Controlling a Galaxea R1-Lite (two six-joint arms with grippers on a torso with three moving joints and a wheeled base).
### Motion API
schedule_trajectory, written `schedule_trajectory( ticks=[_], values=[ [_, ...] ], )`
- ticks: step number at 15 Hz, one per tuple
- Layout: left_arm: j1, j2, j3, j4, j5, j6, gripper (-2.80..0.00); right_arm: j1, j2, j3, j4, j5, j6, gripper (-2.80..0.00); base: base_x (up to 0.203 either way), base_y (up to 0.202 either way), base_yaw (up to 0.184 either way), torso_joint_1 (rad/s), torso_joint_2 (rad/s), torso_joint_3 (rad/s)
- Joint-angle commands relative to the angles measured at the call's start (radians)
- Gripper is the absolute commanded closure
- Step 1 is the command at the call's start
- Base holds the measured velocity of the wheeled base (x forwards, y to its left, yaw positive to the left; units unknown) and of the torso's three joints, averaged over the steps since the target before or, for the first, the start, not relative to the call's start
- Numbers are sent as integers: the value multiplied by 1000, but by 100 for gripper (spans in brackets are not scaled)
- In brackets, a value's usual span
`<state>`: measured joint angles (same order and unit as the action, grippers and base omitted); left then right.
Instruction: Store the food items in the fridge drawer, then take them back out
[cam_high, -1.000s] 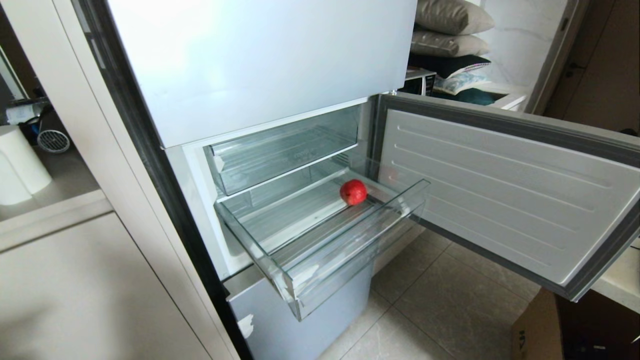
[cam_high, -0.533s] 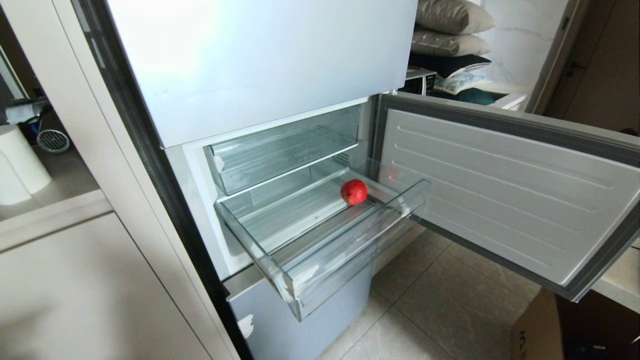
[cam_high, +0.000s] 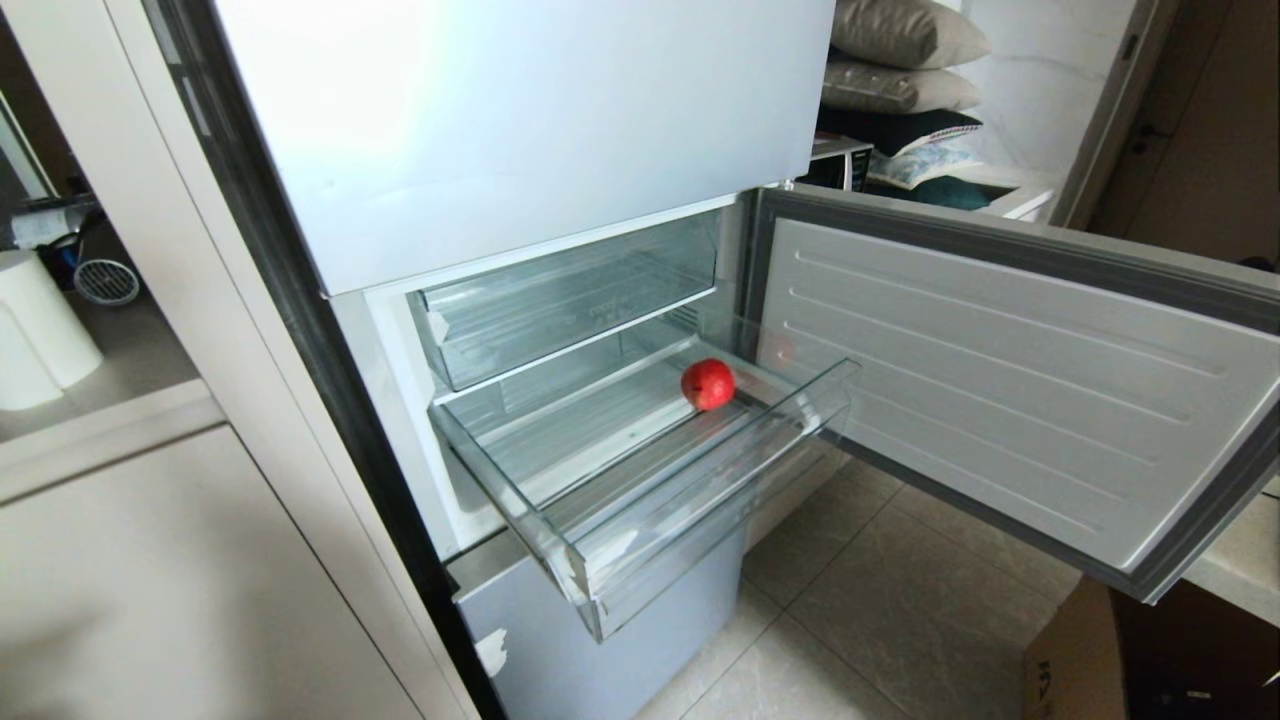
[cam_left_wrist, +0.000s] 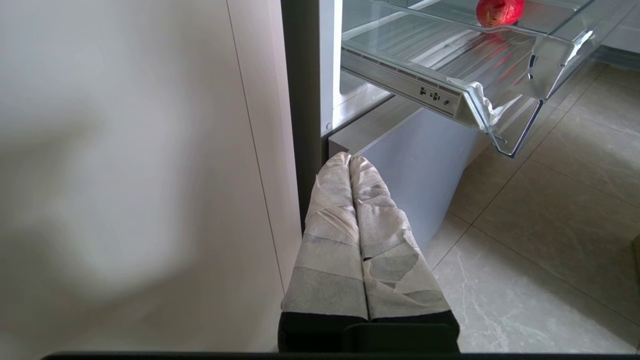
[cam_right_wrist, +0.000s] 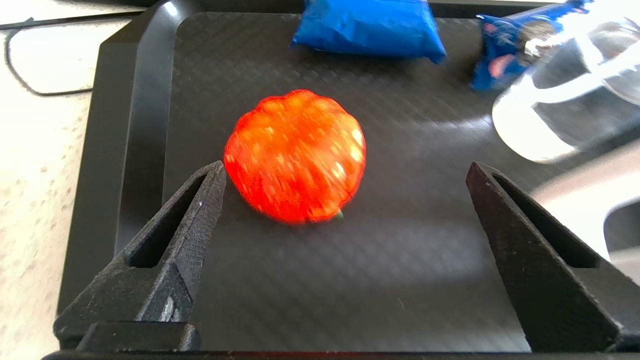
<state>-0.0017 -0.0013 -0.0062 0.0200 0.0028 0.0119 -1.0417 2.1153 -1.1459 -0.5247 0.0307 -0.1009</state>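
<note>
My right gripper grabs the orange-red food item by its bulging sides next, to store it in the clear fridge drawer.
A red round food item (cam_high: 708, 384) lies in the clear fridge drawer (cam_high: 690, 500), which is pulled out of the open fridge; it also shows in the left wrist view as the food item (cam_left_wrist: 499, 11) in the drawer (cam_left_wrist: 505, 125). A second, orange-red ribbed food item (cam_right_wrist: 295, 155) sits on a black tray (cam_right_wrist: 130, 125). My right gripper (cam_right_wrist: 345, 170) hangs open over that tray, the fruit just beyond and toward one finger, nothing held. My left gripper (cam_left_wrist: 350, 159) is shut and empty, parked low beside the fridge. Neither arm shows in the head view.
The fridge door (cam_high: 1010, 390) stands swung open to the right. A shallower clear bin (cam_high: 570, 300) sits above the drawer. On the tray lie two blue packets (cam_right_wrist: 370, 25) and a clear glass vessel (cam_right_wrist: 565, 95). A cardboard box (cam_high: 1070, 660) stands on the tiled floor.
The head view stays the same; the red fruit and the drawer have not moved.
</note>
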Motion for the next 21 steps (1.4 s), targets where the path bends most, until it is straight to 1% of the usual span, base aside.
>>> schedule_trajectory(
  ticks=[1, 5, 13, 21],
  values=[
    [0, 1, 0, 0, 0, 0, 0, 18, 72, -52, -8, -8, -1, -280, 0, 0, 0, 0, 0, 0],
    [0, 1, 0, 0, 0, 0, 0, 37, 126, -107, -9, -7, 9, -280, 0, 0, 0, 0, 0, 0],
    [0, 1, 0, 0, 0, 0, 0, 62, 170, -135, -9, -12, 6, -280, 0, 0, 0, 0, 0, 0],
    [0, 1, 0, 0, 0, 0, 0, 62, 228, -164, -9, -12, 7, -280, 0, 0, 0, 0, 0, 0]
  ],
)
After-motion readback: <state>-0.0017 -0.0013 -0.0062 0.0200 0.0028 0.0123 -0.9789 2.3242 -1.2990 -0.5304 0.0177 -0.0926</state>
